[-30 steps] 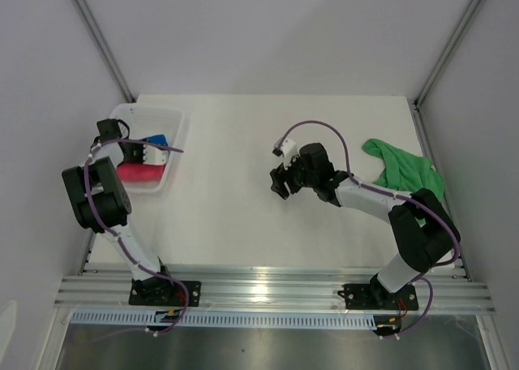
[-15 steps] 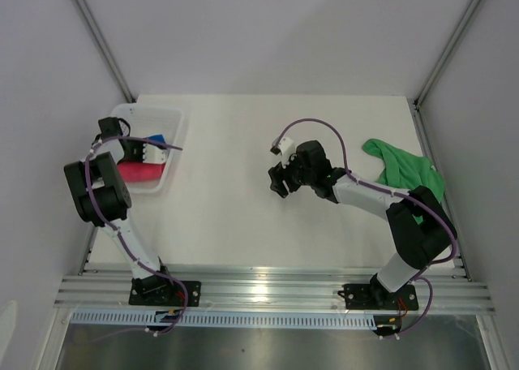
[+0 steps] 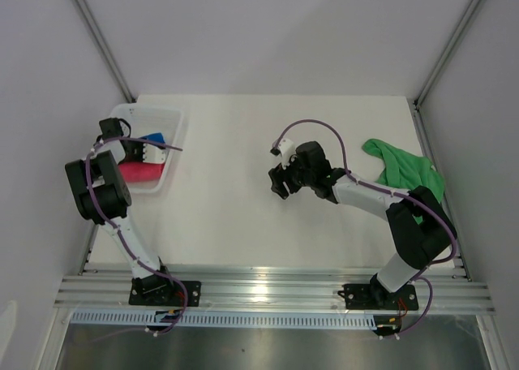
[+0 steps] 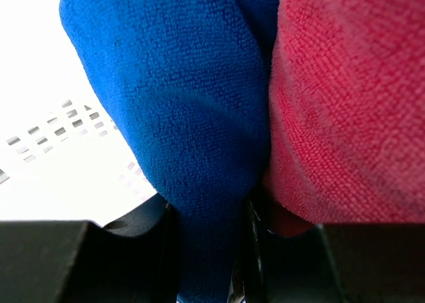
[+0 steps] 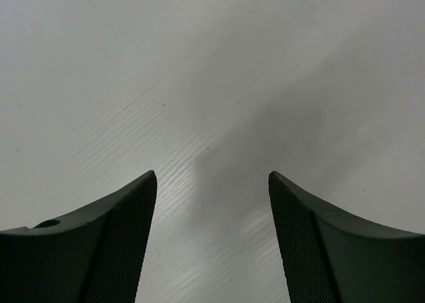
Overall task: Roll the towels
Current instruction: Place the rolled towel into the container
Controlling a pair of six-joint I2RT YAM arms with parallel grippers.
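I need to open my left gripper, because the blue towel (image 3: 155, 138) is hanging inside the white basket beside the pink-red towel and would stay in the basket.
The royal blue towel (image 4: 186, 117) hangs between my left gripper's jaws, and the left gripper (image 4: 206, 250) is shut on it. The pink-red towel (image 4: 345, 103) presses against its right side. From above, my left gripper (image 3: 148, 152) reaches into the white basket (image 3: 173, 120), where the blue towel (image 3: 155, 138) and pink-red towel (image 3: 139, 172) lie. The bright green towel (image 3: 405, 169) lies crumpled at the table's right edge. My right gripper (image 3: 280, 182) hovers open over the bare middle of the table, nothing between its fingers (image 5: 212, 175).
The basket stands at the table's far left, its mesh wall (image 4: 40, 133) visible beside the blue towel. Slanted frame posts (image 3: 101, 41) rise at the back corners. A metal rail (image 3: 268, 289) runs along the near edge by the arm bases.
Both arms have shifted only very slightly. The left gripper's hold on the blue towel is unchanged and the right gripper stays open.
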